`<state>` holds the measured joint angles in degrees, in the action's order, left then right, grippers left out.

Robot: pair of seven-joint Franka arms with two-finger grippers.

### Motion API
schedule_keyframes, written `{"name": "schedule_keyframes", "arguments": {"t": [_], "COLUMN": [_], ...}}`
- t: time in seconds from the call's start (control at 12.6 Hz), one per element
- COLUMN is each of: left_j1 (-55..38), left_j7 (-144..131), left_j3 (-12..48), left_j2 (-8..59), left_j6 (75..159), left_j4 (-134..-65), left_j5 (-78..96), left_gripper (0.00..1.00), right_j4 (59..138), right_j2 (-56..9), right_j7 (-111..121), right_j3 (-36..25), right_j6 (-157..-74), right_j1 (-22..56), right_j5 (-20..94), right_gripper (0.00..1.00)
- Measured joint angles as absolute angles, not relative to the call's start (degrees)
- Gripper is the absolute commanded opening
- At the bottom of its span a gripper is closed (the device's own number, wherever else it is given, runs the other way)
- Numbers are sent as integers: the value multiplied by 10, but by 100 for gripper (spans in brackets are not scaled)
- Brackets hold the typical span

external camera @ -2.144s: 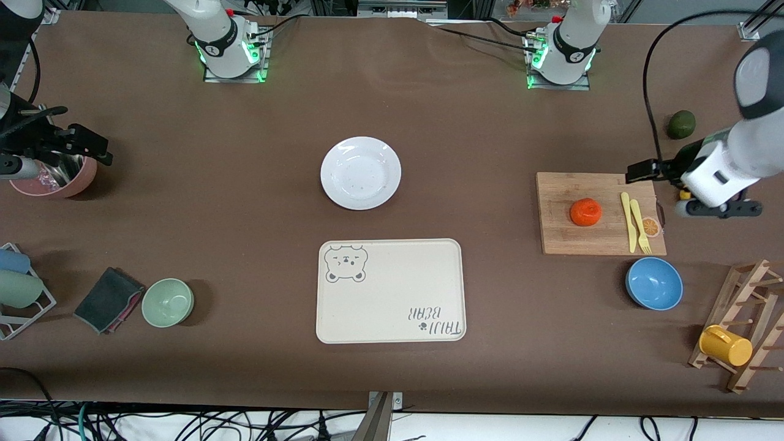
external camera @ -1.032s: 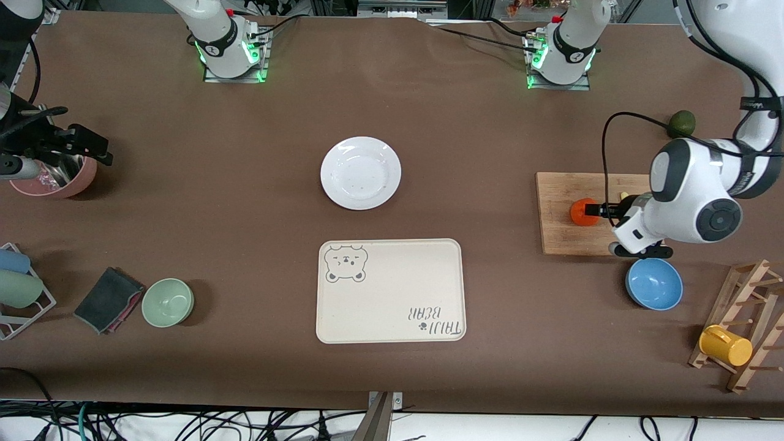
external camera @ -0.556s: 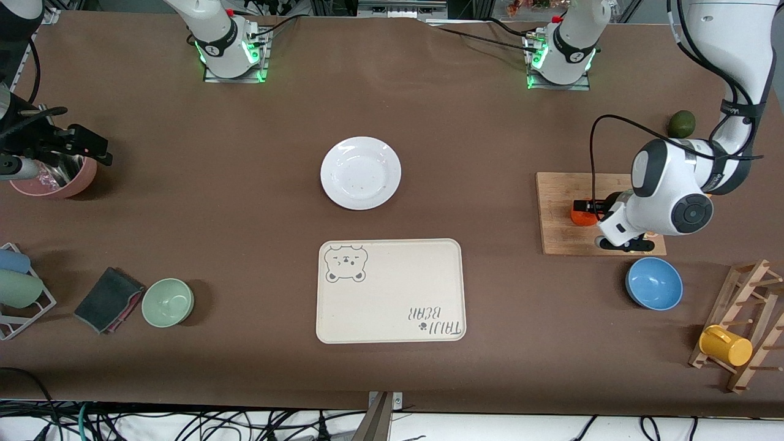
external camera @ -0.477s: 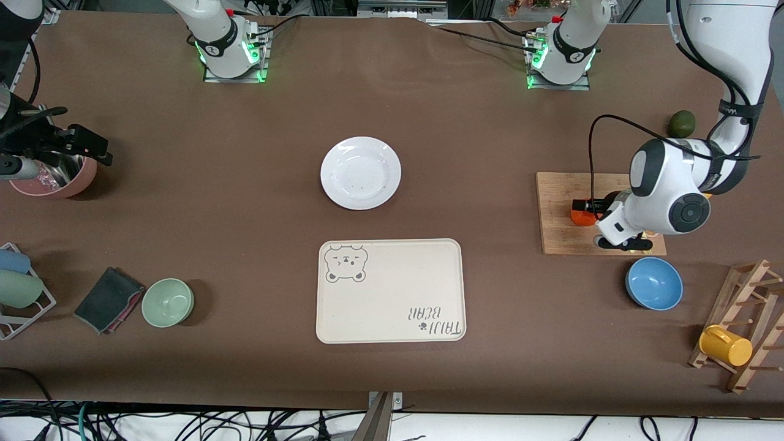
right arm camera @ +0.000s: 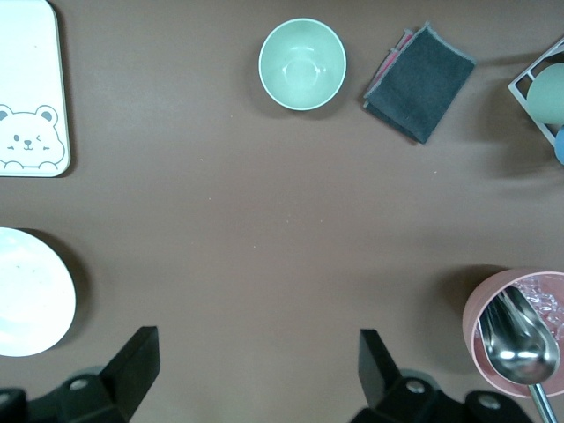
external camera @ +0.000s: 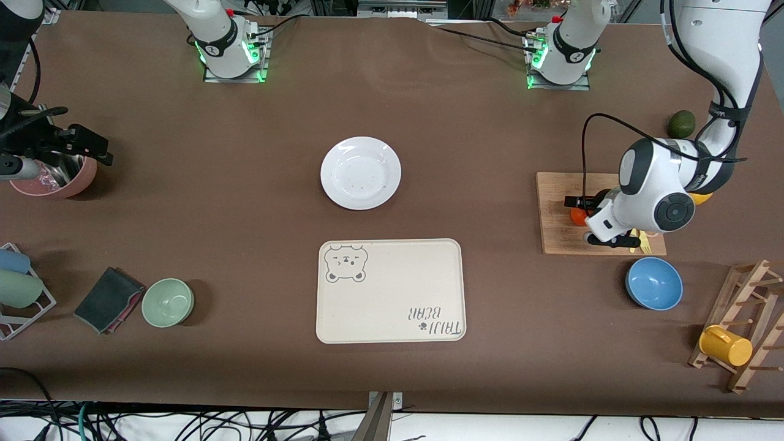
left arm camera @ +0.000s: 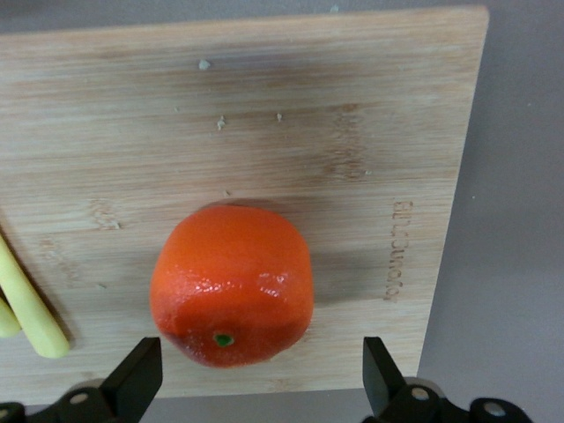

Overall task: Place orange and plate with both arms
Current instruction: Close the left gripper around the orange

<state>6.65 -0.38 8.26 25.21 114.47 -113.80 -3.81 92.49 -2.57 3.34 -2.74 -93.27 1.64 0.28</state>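
My left fingertips stop short of the orange [external camera: 577, 215] and would miss it if I closed now, so my left gripper should move down about 3 cm toward it before closing.
The orange [external camera: 577, 215] lies on the wooden cutting board [external camera: 558, 236] toward the left arm's end of the table. My left gripper [external camera: 588, 220] is down over it and open. In the left wrist view the orange [left arm camera: 232, 284] sits on the board [left arm camera: 264, 115] just ahead of my left gripper [left arm camera: 260, 374], with both fingertips wide of it and not touching. The white plate [external camera: 361, 173] stands mid-table, farther from the front camera than the tray; its edge shows in the right wrist view [right arm camera: 26, 295]. My right gripper [external camera: 98, 147] waits, open and empty [right arm camera: 257, 361], above the pink bowl.
A cream bear tray [external camera: 389, 290] lies nearer the front camera than the plate. Yellow cutlery [left arm camera: 31, 304] lies on the board beside the orange. A blue bowl [external camera: 653, 283], dark green fruit [external camera: 680, 124], mug rack [external camera: 747, 324], pink bowl [external camera: 73, 180], green bowl [external camera: 167, 302] and cloth [external camera: 109, 299] stand around.
My left arm has swung in over the cutting board and come down at the orange, which now lies partly hidden under the hand. The right arm has not moved.
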Motion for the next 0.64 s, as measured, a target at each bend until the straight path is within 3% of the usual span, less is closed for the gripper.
{"name": "schedule_keyframes", "arguments": {"t": [0.64], "left_j1": [72], "left_j7": [14], "left_j3": [82], "left_j2": [261], "left_j6": [1147], "left_j4": [-1138], "left_j5": [-59], "left_gripper": [100], "right_j4": [925], "right_j2": [-26], "right_j7": [33], "right_j3": [-27], "right_j6": [-933], "right_j1": [16], "right_j5": [3], "right_gripper": [100]}}
